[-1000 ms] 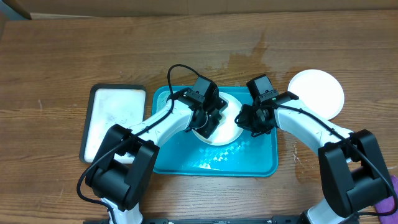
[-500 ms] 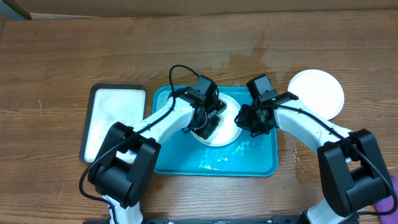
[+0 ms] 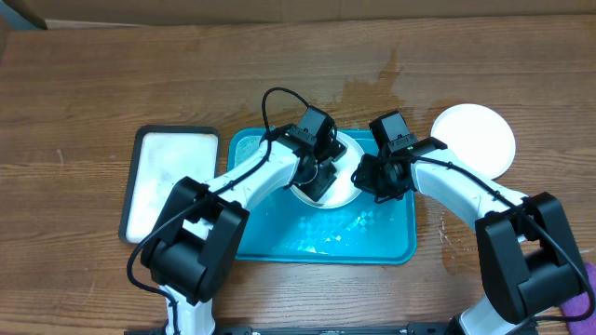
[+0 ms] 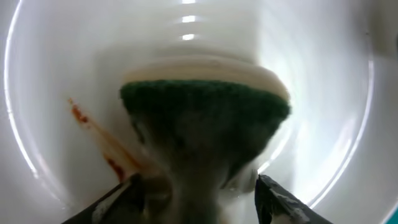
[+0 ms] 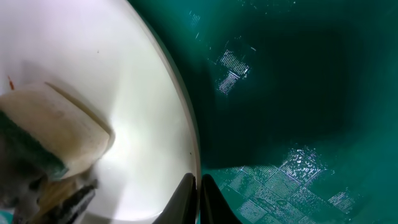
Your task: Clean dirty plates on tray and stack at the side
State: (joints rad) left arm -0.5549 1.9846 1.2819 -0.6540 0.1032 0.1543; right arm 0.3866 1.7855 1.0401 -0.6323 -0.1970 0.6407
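Observation:
Next, my left gripper takes hold of the sponge across its narrowed part (image 4: 196, 174), so the wide green-and-cream end stays free to clean the plate.
A white plate (image 3: 347, 189) lies in the wet teal tray (image 3: 279, 233). My left gripper (image 3: 319, 175) hovers over the plate; in the left wrist view its jaws (image 4: 199, 196) stand apart around a green-and-cream sponge (image 4: 205, 106), with a gap at the right finger. The sponge rests on the plate (image 4: 62, 62) beside an orange smear (image 4: 93, 130). My right gripper (image 3: 365, 177) is shut on the plate's right rim; the right wrist view shows its fingers (image 5: 199, 190) pinching the rim of the plate (image 5: 137, 93) over the tray (image 5: 298, 93). Another white plate (image 3: 473, 140) sits on the table at the right.
A white black-rimmed tray (image 3: 172, 181) lies left of the teal tray. A wet patch (image 3: 368, 88) marks the wooden table behind the tray. Cardboard (image 3: 279, 9) runs along the far edge.
My left gripper has opened its jaws off the sponge and shifted slightly toward the back. The right gripper has kept its hold on the rim.

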